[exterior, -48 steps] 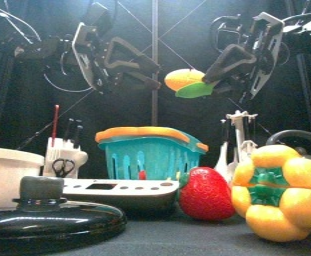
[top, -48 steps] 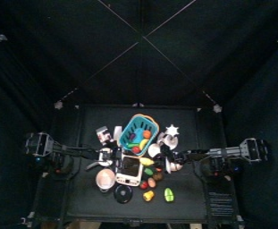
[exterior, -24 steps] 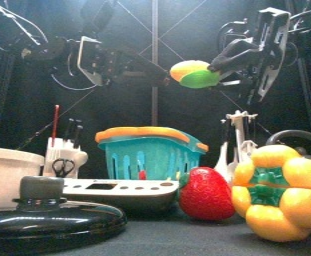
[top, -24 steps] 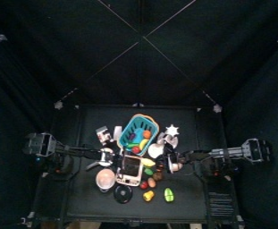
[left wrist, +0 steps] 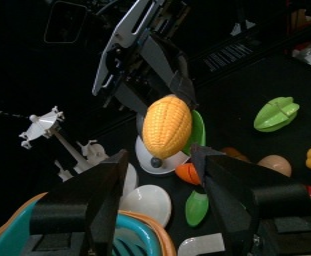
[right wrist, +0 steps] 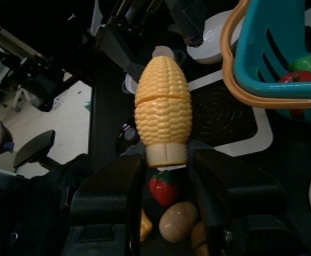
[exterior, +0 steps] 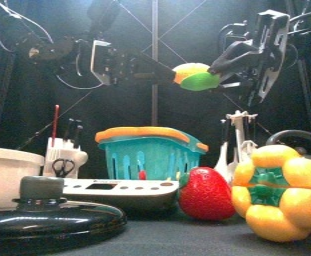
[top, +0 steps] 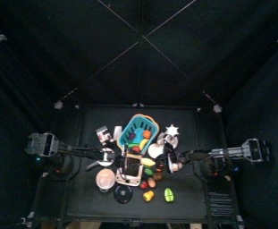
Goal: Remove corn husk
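I will grab the cob (left wrist: pixel 167 125) by the free yellow tip (left wrist: pixel 166 138) with my left gripper next, because my right gripper's fingers are crowding the husk end of the cob.
A yellow corn cob (exterior: pixel 189 73) with a green husk (exterior: pixel 199 84) still on its lower side hangs in the air above the table. My right gripper (exterior: pixel 219 66) is shut on its right end; the right wrist view shows the cob (right wrist: pixel 162 95) standing out from between the jaws. My left gripper (exterior: pixel 161 70) is open, just left of the cob's free tip. In the left wrist view the cob (left wrist: pixel 167 125) sits ahead, in line with the gap between the spread jaws. In the top view the cob (top: pixel 149 162) is between the two arms.
Below stand a teal basket (exterior: pixel 147 150), a strawberry (exterior: pixel 207 193), a yellow bell pepper (exterior: pixel 278 192), a white toy cooktop (exterior: pixel 111 190), a white bowl (exterior: pixel 8 170) and a black lid (exterior: pixel 44 220). A white stand (exterior: pixel 237 140) rises at the right.
The right gripper has barely moved and still holds the corn. The left arm has swung level and brought its open gripper closer to the cob's tip.
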You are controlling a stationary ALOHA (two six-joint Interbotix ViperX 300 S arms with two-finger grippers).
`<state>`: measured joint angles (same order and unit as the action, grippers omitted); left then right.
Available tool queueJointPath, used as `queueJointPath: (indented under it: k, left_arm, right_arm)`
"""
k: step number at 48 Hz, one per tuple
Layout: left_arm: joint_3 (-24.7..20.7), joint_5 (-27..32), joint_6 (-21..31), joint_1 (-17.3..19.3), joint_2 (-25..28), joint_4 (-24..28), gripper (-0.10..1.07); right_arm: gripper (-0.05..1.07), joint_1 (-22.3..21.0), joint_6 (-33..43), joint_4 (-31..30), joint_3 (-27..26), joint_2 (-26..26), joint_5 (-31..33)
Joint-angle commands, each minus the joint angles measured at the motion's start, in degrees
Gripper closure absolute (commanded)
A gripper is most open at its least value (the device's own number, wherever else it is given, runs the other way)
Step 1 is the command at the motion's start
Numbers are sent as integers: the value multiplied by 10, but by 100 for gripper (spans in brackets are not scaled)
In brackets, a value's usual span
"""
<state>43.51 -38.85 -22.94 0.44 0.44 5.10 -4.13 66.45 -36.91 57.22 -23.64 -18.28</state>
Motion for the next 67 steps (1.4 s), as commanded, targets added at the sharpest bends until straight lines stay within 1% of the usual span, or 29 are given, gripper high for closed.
queueJointPath:
  k: [1, 9, 20, 31, 67]
  left_arm:
    - [-20, -6, 1, -4, 5, 0, 10]
    - [-32, -6, 0, -9, 18, 0, 10]
    - [-31, -6, 0, -13, 20, 2, 11]
    - [-35, -6, 0, -12, 22, 2, 11]
    - [-39, -6, 0, -6, 29, -1, 11]
  right_arm:
    - [51, -3, -2, 0, -8, -1, -5]
    - [51, -3, -1, 1, -9, 7, -4]
    - [51, -3, -1, 1, -9, 12, -4]
    - [51, -11, -2, 1, -10, 13, -4]
    - [51, -11, -2, 0, -11, 13, -4]
